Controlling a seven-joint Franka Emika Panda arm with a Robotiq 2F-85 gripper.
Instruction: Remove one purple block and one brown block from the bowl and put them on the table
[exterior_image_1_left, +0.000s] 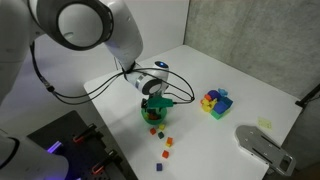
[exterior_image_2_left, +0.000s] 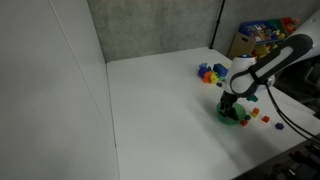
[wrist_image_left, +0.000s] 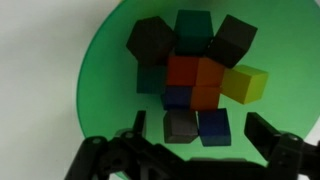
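My open fingers have the dark blue block and its grey-brown neighbour (wrist_image_left: 197, 127) between them, level with the outer sides of the two blocks. It is time for my gripper to close on both.
The bright green bowl (wrist_image_left: 100, 90) fills the wrist view and holds several small blocks: two dark brown ones (wrist_image_left: 150, 40) at the top, teal, orange, yellow (wrist_image_left: 245, 83), a purple-blue one (wrist_image_left: 178, 97), a grey-brown one (wrist_image_left: 181, 125) and a dark blue one (wrist_image_left: 212, 126). My gripper (wrist_image_left: 200, 128) is open, its fingers straddling the grey-brown and dark blue blocks without closing on them. In both exterior views the gripper (exterior_image_1_left: 153, 103) (exterior_image_2_left: 229, 102) points down into the bowl (exterior_image_1_left: 152, 114) (exterior_image_2_left: 234, 115) on the white table (exterior_image_1_left: 200, 70) (exterior_image_2_left: 160, 100).
Several small loose blocks (exterior_image_1_left: 166, 146) lie on the table beside the bowl. A multicoloured cluster of larger blocks (exterior_image_1_left: 215, 101) (exterior_image_2_left: 210, 73) sits further off. A grey rounded device (exterior_image_1_left: 262, 145) lies near one table edge. A box of toys (exterior_image_2_left: 262, 38) stands behind the table.
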